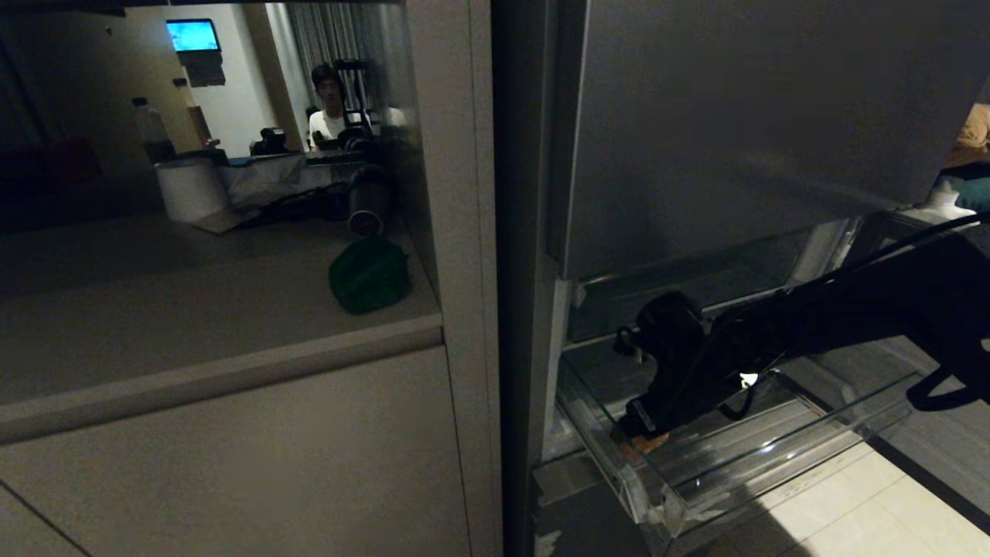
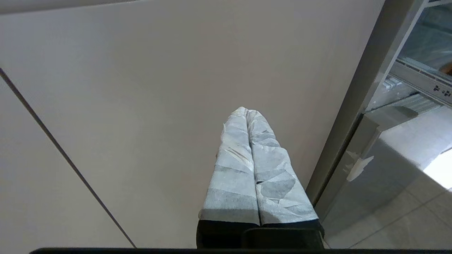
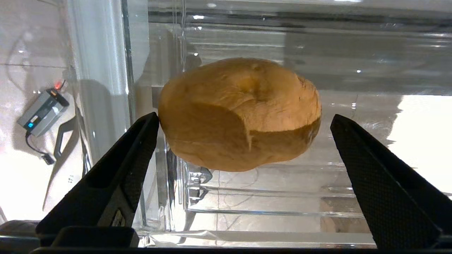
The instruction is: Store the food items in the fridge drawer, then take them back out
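Note:
Both fingers of my right gripper reach down beside the potato's ends on the bottom of the drawer. My right gripper will close now, and it would catch the potato.
A tan-brown, potato-like food item (image 3: 240, 113) lies on the floor of the clear fridge drawer (image 3: 247, 35), near its corner. In the head view the drawer (image 1: 742, 480) is pulled out below the fridge, and only a sliver of the food item (image 1: 648, 444) shows under my hand. My right gripper (image 3: 244, 119) reaches down into the drawer (image 1: 646, 424), open, with its black fingers either side of the food item. One fingertip (image 3: 150, 123) is right at its side; the other (image 3: 340, 123) stands apart. My left gripper (image 2: 247, 111) is parked, shut and empty, facing a beige cabinet front.
A dark grey fridge panel (image 1: 735, 131) hangs above the drawer. To the left a beige counter (image 1: 193, 309) bears a green bag (image 1: 370, 273) and a white cylinder (image 1: 189, 188), with a person (image 1: 332, 100) seated beyond. Pale floor tiles (image 1: 851, 503) lie below the drawer.

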Controlling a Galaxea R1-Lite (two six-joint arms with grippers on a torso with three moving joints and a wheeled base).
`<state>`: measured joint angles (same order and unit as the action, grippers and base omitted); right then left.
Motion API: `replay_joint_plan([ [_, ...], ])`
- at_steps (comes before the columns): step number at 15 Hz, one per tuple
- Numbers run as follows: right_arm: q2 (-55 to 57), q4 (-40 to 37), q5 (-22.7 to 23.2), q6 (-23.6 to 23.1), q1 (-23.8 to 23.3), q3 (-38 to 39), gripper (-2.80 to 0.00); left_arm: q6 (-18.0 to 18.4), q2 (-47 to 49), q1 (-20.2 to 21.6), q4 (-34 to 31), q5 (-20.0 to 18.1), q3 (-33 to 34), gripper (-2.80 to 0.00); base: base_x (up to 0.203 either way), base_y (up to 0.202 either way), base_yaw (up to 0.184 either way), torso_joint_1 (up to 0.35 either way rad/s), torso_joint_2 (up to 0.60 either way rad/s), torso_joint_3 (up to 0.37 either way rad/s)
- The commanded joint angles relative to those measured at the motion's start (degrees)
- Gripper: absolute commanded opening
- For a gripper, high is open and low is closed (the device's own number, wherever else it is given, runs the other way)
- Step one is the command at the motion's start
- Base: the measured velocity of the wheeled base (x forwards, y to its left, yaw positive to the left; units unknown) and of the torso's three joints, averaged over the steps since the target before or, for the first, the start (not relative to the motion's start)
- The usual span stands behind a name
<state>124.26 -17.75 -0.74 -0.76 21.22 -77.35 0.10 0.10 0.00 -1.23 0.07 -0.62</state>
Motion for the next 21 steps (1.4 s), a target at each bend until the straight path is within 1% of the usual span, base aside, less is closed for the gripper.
replay_joint_plan([
  [1,0.07,-0.09,0.04,-0.03,0.05,0.53,0.00,-0.01,-0.01,0.00,0.00,0.01,0.01,-2.80,0.000,0.000,0.000,0.000,0.00,0.000],
  [5,0.11,-0.09,0.04,0.41,0.13,0.62,0.00,-0.01,-0.01,0.00,0.00,0.01,0.01,-2.80,0.000,0.000,0.000,0.000,0.00,0.000],
  [6,0.11,-0.09,0.04,0.41,0.05,0.72,-2.80,-0.01,-0.01,0.00,0.00,0.01,0.01,-2.80,0.000,0.000,0.000,0.000,0.00,0.000],
  [13,-0.52,-0.18,-0.04,0.32,0.13,1.10,-2.80,-0.01,0.04,0.00,0.00,0.01,0.01,-2.80,0.000,0.000,0.000,0.000,0.00,0.000],
  [16,-4.34,-0.18,-0.07,0.07,0.30,2.72,-2.80,-0.01,0.06,0.00,0.00,0.01,0.01,-2.80,0.000,0.000,0.000,0.000,0.00,0.000],
  [21,-11.79,-0.18,-0.40,-0.12,1.33,7.56,-2.80,-0.01,-0.01,0.00,0.00,0.01,0.01,-2.80,0.000,0.000,0.000,0.000,0.00,0.000],
])
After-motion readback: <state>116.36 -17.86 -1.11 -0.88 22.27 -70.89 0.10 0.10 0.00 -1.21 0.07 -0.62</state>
